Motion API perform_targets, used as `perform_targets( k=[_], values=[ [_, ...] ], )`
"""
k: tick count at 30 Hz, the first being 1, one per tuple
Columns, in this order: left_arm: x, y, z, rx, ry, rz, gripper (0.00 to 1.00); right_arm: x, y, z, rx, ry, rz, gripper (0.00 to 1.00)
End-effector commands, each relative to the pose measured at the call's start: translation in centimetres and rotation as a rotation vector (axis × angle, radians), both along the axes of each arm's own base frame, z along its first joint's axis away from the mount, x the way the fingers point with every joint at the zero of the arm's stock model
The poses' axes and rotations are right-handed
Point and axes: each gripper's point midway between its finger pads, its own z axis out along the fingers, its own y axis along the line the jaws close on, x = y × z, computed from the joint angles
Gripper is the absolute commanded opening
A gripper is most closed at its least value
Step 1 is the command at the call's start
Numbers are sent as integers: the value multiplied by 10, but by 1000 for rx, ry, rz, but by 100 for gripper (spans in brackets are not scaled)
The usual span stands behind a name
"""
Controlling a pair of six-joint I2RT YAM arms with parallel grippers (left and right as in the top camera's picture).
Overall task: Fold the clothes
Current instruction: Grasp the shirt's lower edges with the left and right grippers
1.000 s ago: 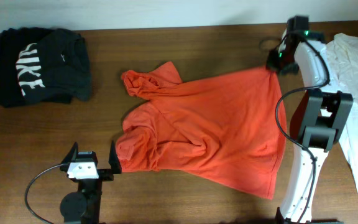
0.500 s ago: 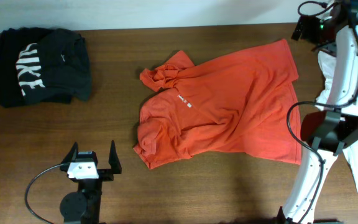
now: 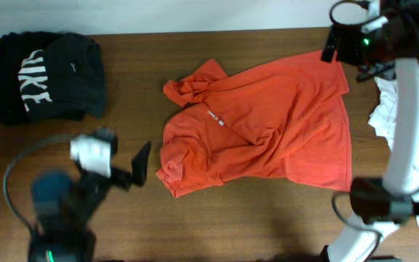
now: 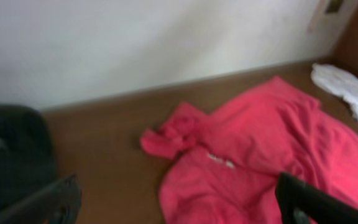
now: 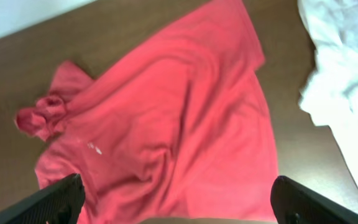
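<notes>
I will grab the orange T-shirt (image 3: 268, 124) by its bunched near corner with my left gripper next, and leave the T-shirt's hem for my right gripper. Then I can spread and fold it.
An orange T-shirt (image 3: 268, 124) lies crumpled and partly spread on the middle of the brown table (image 3: 217, 225), with its collar and a small white label toward the left. It also shows as the orange T-shirt (image 4: 260, 155) in the left wrist view and the orange T-shirt (image 5: 166, 124) in the right wrist view. My left gripper (image 3: 126, 151) is open, blurred, just left of the shirt's lower left edge. In its own view the left gripper (image 4: 179, 208) holds nothing. My right gripper (image 3: 349, 58) hovers open above the shirt's far right corner. Seen from the wrist, the right gripper (image 5: 179, 205) is empty.
A black garment with white lettering (image 3: 42, 73) lies bunched at the far left. A white garment (image 3: 384, 109) lies at the right edge, partly under the right arm. The same white garment (image 5: 340, 74) lies beside the orange shirt's right hem.
The right gripper pulled the shirt's corner up and to the right, let go and lifted away. The left arm has swung from the front edge toward the shirt.
</notes>
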Motion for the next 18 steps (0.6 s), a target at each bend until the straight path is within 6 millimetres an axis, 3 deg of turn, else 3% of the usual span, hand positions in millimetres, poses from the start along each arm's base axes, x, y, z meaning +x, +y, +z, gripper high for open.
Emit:
perform_targets(
  k=[1, 3, 5, 6, 8, 10, 13, 14, 17, 18],
  values=[
    [45, -37, 8, -15, 260, -183, 99, -44, -15, 0, -75, 48, -78, 99],
    [65, -67, -2, -82, 353, -337, 99, -72, -32, -19, -120, 127, -173, 99],
    [76, -79, -48, -38, 529, -247, 100, -84, -55, -47, -123, 201, -245, 99],
    [68, -93, -81, 63, 630, -215, 99, -84, -74, -65, -98, 229, -309, 99],
    [49, -113, -125, 140, 804, -166, 99, -90, -103, -88, -29, 262, -408, 99],
    [37, -97, -156, 128, 975, 87, 99, -90, -124, -102, -12, 253, -471, 99],
    [11, -84, -172, 118, 1130, 232, 99, -82, -140, -112, -9, 226, -506, 99],
    [15, -79, -177, 131, 1111, 262, 99, -82, -140, -119, -4, 246, -505, 99],
    [5, -92, -194, 90, 1172, 202, 99, -75, -134, -136, 46, 269, -486, 99],
    [0, -89, -204, 113, 1199, 230, 77, -73, -135, -143, 49, 289, -486, 99]
  ],
)
